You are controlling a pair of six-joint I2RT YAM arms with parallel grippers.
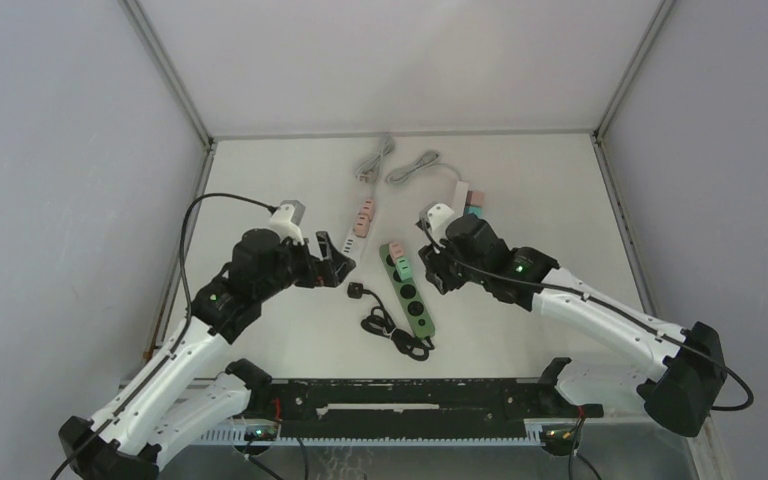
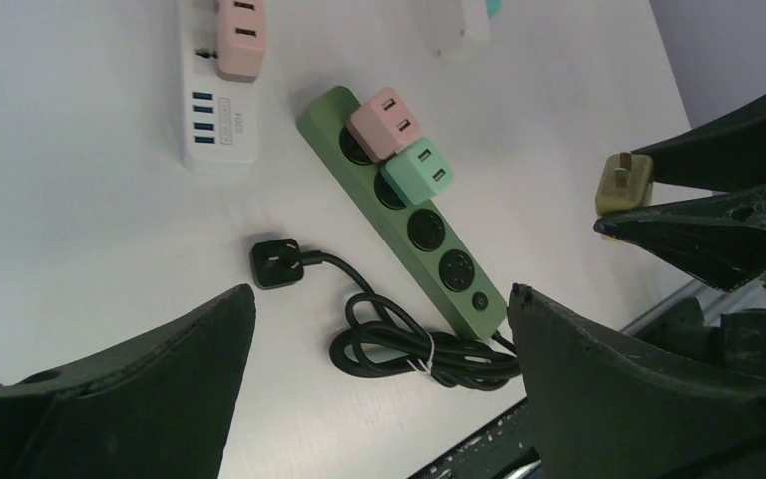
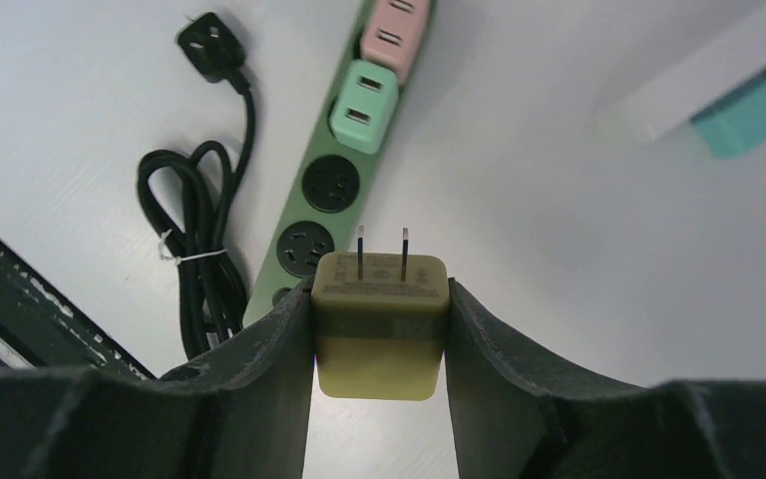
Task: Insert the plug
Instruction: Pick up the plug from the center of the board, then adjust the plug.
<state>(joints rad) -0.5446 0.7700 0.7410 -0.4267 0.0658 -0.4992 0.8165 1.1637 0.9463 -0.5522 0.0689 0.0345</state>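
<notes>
I will grab the yellow plug with my left gripper next, by the sides of its body with the prongs free, so that my right gripper can regrip it and insert it.
A green power strip (image 1: 408, 288) lies mid-table, with a pink adapter (image 2: 386, 122) and a mint adapter (image 2: 417, 172) in its far sockets and two near sockets (image 3: 330, 183) empty. My right gripper (image 1: 438, 272) is shut on a yellow two-prong plug (image 3: 380, 324), prongs pointing forward, held above the table just right of the strip (image 3: 289, 269). The plug also shows in the left wrist view (image 2: 624, 182). My left gripper (image 1: 335, 262) is open and empty (image 2: 381, 294), hovering left of the strip (image 2: 404, 215).
The strip's black plug (image 1: 356, 291) and bundled black cord (image 1: 400, 335) lie left of and in front of it. A white strip with two pink adapters (image 1: 360, 225) and another with teal and pink adapters (image 1: 470, 205) lie behind. Grey cables (image 1: 375, 160) lie at the back.
</notes>
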